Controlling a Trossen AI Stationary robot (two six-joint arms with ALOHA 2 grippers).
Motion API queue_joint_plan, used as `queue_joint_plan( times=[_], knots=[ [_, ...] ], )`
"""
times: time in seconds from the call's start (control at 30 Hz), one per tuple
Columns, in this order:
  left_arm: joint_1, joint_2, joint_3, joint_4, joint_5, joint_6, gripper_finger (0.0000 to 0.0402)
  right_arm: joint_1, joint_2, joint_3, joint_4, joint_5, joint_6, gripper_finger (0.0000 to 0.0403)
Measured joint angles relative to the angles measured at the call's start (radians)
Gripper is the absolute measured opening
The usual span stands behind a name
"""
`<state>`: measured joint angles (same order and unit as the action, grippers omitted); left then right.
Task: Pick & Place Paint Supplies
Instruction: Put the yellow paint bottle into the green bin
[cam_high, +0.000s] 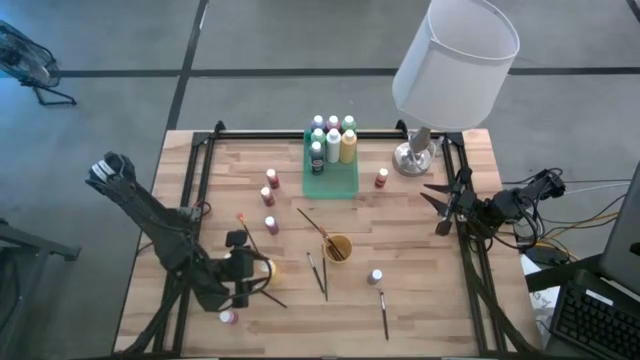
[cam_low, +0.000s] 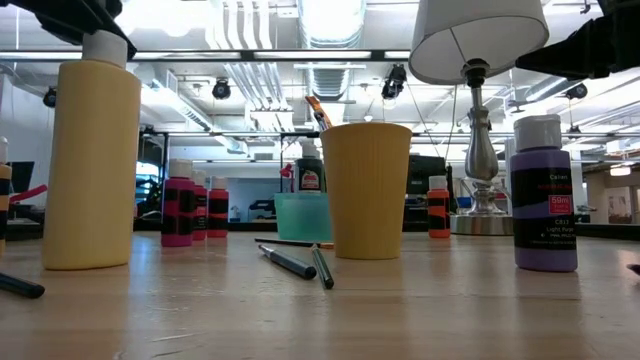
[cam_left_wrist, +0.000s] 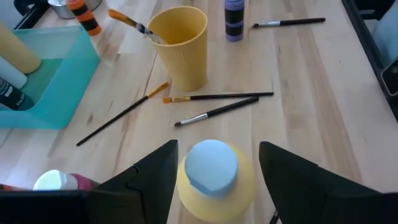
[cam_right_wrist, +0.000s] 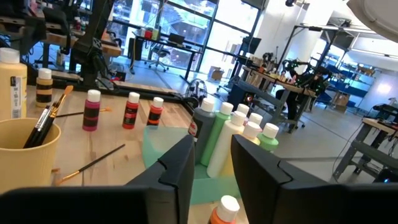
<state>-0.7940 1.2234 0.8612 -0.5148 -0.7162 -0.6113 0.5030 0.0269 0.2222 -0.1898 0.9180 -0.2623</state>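
I will next grab the yellow paint bottle by its pale cap with my left gripper, to place it among the bottles in the green tray.
My left gripper is open and hovers just above a yellow paint bottle with a pale cap, one finger on each side of it. The bottle stands upright on the table near the left near corner; in the low view only its cap reaches the dark gripper. My right gripper waits open at the table's right edge, aimed at the green tray. Other bottles stand loose on the wood: red and pink, orange, purple. Thin brushes lie flat.
The translucent green tray at the far middle holds several bottles. An orange-yellow cup with brushes stands mid-table. A lamp rises from its base at the far right. One pink bottle sits by the near edge.
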Motion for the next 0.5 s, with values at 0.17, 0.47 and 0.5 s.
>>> queue_joint_plan(
  times=[0.17, 0.47, 0.5],
  knots=[
    [0.021, 0.009, 0.0, -0.001, 0.0, -0.017, 0.0229, 0.0, 0.0, 0.0, 0.0, 0.0, 0.0, 0.0085],
    [0.033, 0.016, -0.038, 0.01, 0.014, -0.09, 0.0229, 0.0, 0.0, 0.0, 0.0, 0.0, 0.0, 0.0056],
    [0.034, 0.015, -0.044, 0.015, 0.007, -0.097, 0.0229, 0.0, 0.0, 0.0, 0.0, 0.0, 0.0, 0.0054]
  ],
)
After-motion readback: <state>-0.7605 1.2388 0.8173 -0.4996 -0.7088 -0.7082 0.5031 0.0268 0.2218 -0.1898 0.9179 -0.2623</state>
